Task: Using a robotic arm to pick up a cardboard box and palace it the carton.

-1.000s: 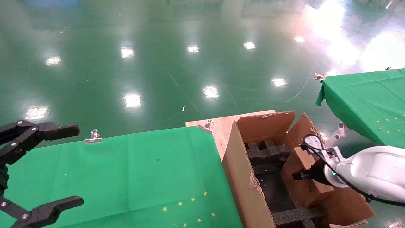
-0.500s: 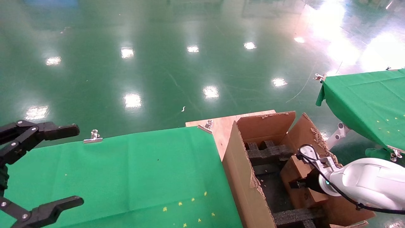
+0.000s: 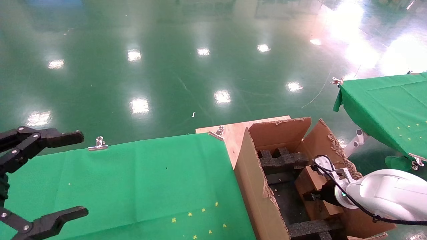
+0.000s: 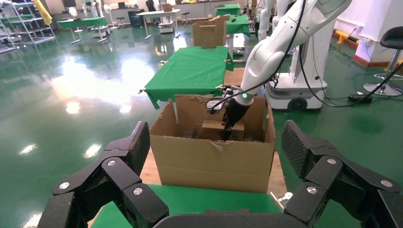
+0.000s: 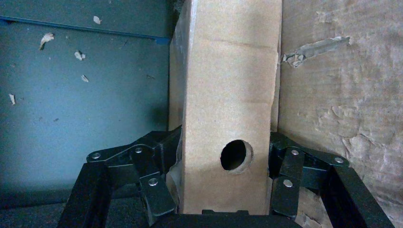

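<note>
The small cardboard box (image 3: pixel 315 185) hangs inside the carton, its base a short drop above the dark bottom (image 3: pixel 289 202), so it is time for my right gripper to release it now.
The white robotic arm (image 3: pixel 383 195) reaches into the large ragged-flapped carton (image 3: pixel 257 186) at the lower right. My right gripper (image 3: pixel 315 196) is shut on the small cardboard box (image 3: pixel 315 185), low inside the carton beside its right wall. In the right wrist view the box (image 5: pixel 228 95) fills the space between the fingers (image 5: pixel 161 152), its round hole facing the camera. In the left wrist view the carton (image 4: pixel 214 156) stands ahead, with the box (image 4: pixel 216 126) and right arm (image 4: pixel 271 47) inside it. My left gripper (image 3: pixel 43 176) is open at the far left, over the green table.
Black foam blocks (image 3: pixel 282 160) line the carton's bottom. A green-clothed table (image 3: pixel 133 180) lies left of the carton, on a wooden board (image 3: pixel 233 131). A second green table (image 3: pixel 390 106) stands at the right. The shiny green floor (image 3: pixel 166 66) lies beyond.
My right gripper has lowered the small cardboard box deeper into the carton, slightly toward me. The left gripper has not moved.
</note>
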{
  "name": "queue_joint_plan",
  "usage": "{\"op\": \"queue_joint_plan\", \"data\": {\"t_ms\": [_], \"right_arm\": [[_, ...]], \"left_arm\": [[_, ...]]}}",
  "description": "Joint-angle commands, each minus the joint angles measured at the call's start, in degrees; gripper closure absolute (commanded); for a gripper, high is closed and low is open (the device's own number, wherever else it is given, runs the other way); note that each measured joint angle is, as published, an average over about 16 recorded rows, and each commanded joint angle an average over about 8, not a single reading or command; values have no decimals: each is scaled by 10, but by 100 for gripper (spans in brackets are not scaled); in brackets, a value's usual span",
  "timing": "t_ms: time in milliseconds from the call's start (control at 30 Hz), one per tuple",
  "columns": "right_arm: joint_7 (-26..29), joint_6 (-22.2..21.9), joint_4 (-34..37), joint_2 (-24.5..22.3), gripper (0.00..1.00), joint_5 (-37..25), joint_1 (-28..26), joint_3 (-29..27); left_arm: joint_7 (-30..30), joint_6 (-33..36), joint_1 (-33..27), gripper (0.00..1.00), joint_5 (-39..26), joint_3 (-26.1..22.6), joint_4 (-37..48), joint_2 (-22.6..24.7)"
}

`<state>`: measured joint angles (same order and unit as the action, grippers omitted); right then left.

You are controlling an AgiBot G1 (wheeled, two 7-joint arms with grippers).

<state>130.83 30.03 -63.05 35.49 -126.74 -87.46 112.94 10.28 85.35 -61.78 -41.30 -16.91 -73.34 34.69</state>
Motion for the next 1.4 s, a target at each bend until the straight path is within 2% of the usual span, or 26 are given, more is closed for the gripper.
{"op": "queue_joint_plan", "data": {"t_ms": [33, 767, 1167, 1400], "right_arm": [[0, 0, -1, 0, 0, 1, 0, 0], [-9, 1, -19, -21, 0, -19, -44, -13], [-41, -32, -88, -49, 0, -45, -152, -59], [-67, -64, -134, -59, 0, -12, -218, -85]], "left_arm": [[0, 0, 0, 0, 0, 0, 0, 0], [0, 0, 0, 0, 0, -1, 0, 0], [-1, 0, 0, 0, 1, -1, 0, 0], [-1, 0, 0, 0, 1, -1, 0, 0]]}}
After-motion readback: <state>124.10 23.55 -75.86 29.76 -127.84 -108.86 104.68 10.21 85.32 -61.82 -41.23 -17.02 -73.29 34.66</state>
